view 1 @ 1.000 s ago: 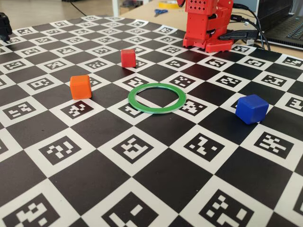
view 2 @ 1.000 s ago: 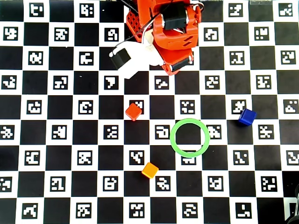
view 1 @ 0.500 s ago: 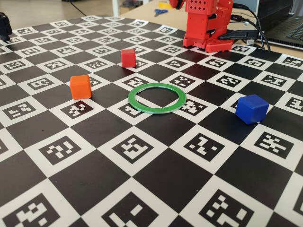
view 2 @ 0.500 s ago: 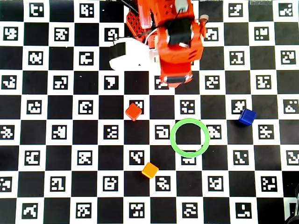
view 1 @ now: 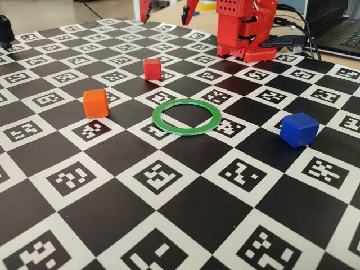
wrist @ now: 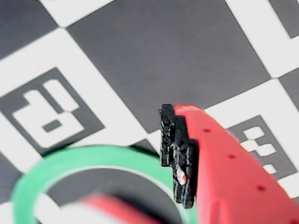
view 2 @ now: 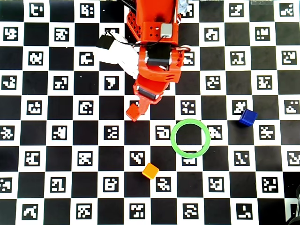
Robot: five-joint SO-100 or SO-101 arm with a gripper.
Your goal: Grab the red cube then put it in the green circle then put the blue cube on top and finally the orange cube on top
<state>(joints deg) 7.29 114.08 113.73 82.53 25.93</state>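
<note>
Next, my gripper needs to pick up the red cube by its opposite sides to set it inside the green circle (view 1: 186, 116).
The red cube (view 1: 152, 68) sits on the checkered mat, behind and left of the green circle (view 1: 186, 116) in the fixed view. The orange cube (view 1: 95, 103) is left of the ring and the blue cube (view 1: 299, 129) is right of it. All three cubes lie outside the ring, whose centre is empty. My gripper (view 1: 167, 8) hangs high above the mat, open and empty. In the overhead view the gripper (view 2: 140, 107) overlaps the red cube (view 2: 133, 112). The wrist view shows the ring (wrist: 70, 161) below one black-padded finger (wrist: 177, 154). No cube shows clearly there.
The red arm base (view 1: 247, 28) stands at the back of the mat. A laptop (view 1: 343, 34) and cables lie at the back right. A white camera mount is attached to the arm in the overhead view.
</note>
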